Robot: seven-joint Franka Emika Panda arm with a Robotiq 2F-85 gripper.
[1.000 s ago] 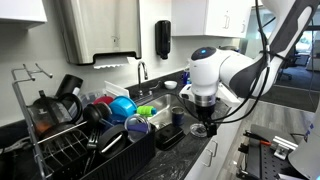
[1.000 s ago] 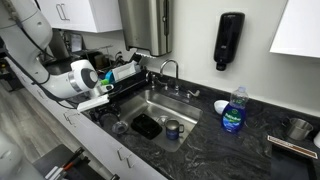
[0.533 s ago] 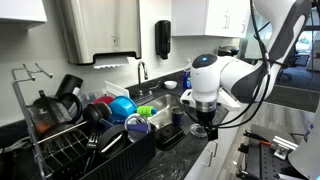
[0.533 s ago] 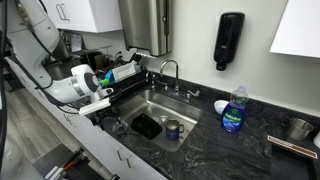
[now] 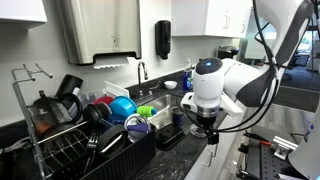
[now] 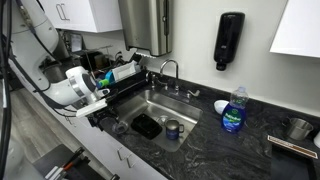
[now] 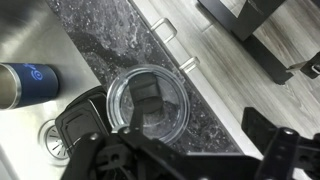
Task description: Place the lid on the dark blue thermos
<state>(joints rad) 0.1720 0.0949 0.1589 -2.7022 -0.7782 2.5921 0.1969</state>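
My gripper should close now: the lid's rim near the counter's edge is between my fingers, so my gripper would hold the lid.
The lid (image 7: 150, 105) is a round, clear-rimmed disc with a dark centre, lying flat on the dark granite counter strip between the sink and the front edge. It shows faintly under the gripper in both exterior views (image 5: 200, 132) (image 6: 119, 127). The dark blue thermos (image 7: 25, 82) is in the sink, at the left edge of the wrist view, and stands upright in an exterior view (image 6: 172, 129). My gripper (image 7: 205, 118) is open and empty just above the counter. One finger overlaps the lid's rim and the other is out over the counter's edge. It also shows in both exterior views (image 5: 205, 126) (image 6: 106, 108).
A black insert (image 6: 147, 126) lies in the sink beside the thermos. A dish rack (image 5: 60, 140) with bright blue cups and a black-handled jug stands along the counter. The faucet (image 6: 170, 72) is behind the sink, and a blue soap bottle (image 6: 233, 112) is to the right of the sink. Cabinet fronts drop off at the counter's front edge.
The arm has shifted a little along the counter and the gripper has come lower over the lid. The lid and thermos have not moved.
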